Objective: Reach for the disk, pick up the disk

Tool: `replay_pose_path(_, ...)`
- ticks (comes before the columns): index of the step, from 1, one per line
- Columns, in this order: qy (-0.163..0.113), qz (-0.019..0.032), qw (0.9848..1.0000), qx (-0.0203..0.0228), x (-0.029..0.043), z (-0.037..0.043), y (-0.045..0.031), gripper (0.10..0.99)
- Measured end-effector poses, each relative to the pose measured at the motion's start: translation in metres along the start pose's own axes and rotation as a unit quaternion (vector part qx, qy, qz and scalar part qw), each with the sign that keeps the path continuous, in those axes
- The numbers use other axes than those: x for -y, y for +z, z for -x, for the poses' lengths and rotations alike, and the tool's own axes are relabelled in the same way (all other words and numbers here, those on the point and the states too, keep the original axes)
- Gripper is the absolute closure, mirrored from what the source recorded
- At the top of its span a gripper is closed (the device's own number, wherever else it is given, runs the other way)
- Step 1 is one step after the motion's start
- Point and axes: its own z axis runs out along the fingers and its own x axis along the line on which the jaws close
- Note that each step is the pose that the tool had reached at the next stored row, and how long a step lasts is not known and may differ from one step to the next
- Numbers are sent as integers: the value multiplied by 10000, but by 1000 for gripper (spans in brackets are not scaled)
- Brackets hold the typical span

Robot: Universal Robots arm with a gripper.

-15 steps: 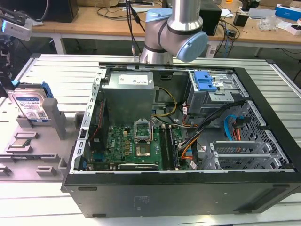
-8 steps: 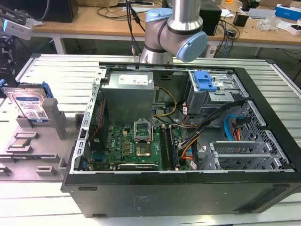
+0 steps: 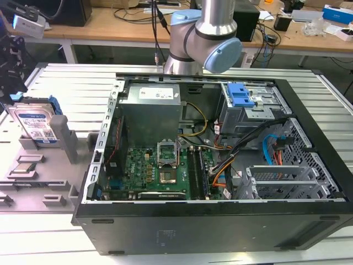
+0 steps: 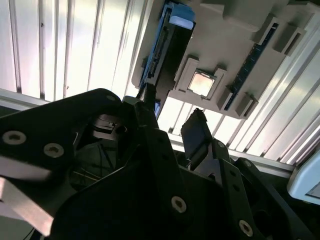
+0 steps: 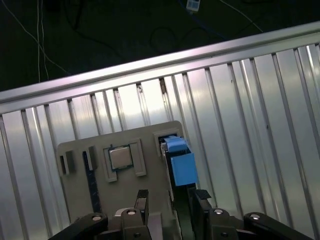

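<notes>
My gripper grips the disk by its exposed upper edge [image 3: 35,100] next, since the disk's lower end is down in the grey holder's slot [image 3: 28,144].
The disk [image 3: 35,125] is a silver hard drive with a white-and-blue label and a blue bracket. It stands on edge in a slot of the grey holder [image 3: 66,141] at the exterior view's left. In both wrist views I see it edge-on: the blue bracket [image 5: 180,162] and the dark edge [image 4: 164,55]. My gripper [image 3: 12,88] hangs above the disk, apart from it. It is open, and its two black fingertips [image 5: 142,199] stand either side of the disk's line with nothing between them [image 4: 172,117].
A square silver processor chip [image 5: 120,157] lies in a pocket of the same holder beside the disk. An open computer case [image 3: 209,165] with its motherboard takes up the middle and right of the ribbed metal table [image 3: 71,83]. A blue latch [image 3: 240,96] sits in the case.
</notes>
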Motion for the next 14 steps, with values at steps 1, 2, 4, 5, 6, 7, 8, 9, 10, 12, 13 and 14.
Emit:
replay_pose_path(1, -4, 0, 10000, 0, -7, 30, 0, 604)
replay_pose_path(2, -8, 0, 10000, 0, -8, 35, 0, 604)
replay_pose_path(4, -14, -1, 10000, 0, -14, 49, 2, 604)
replay_pose_path(5, -18, 0, 10000, -1, -22, 56, 2, 604)
replay_pose_path(6, -23, 0, 10000, -1, -31, 62, 2, 604)
replay_pose_path(7, -26, 0, 10000, -1, -37, 65, 2, 604)
replay_pose_path(8, -30, 0, 10000, -1, -44, 70, 3, 604)
replay_pose_path(9, -32, 0, 10000, -1, -49, 73, 3, 604)
replay_pose_path(10, -34, 0, 10000, -1, -53, 74, 3, 604)
replay_pose_path(12, -36, 0, 10000, -2, -58, 77, 4, 604)
replay_pose_path(13, -36, 0, 10000, -2, -62, 79, 4, 604)
replay_pose_path(14, -37, 0, 10000, -2, -63, 80, 5, 604)
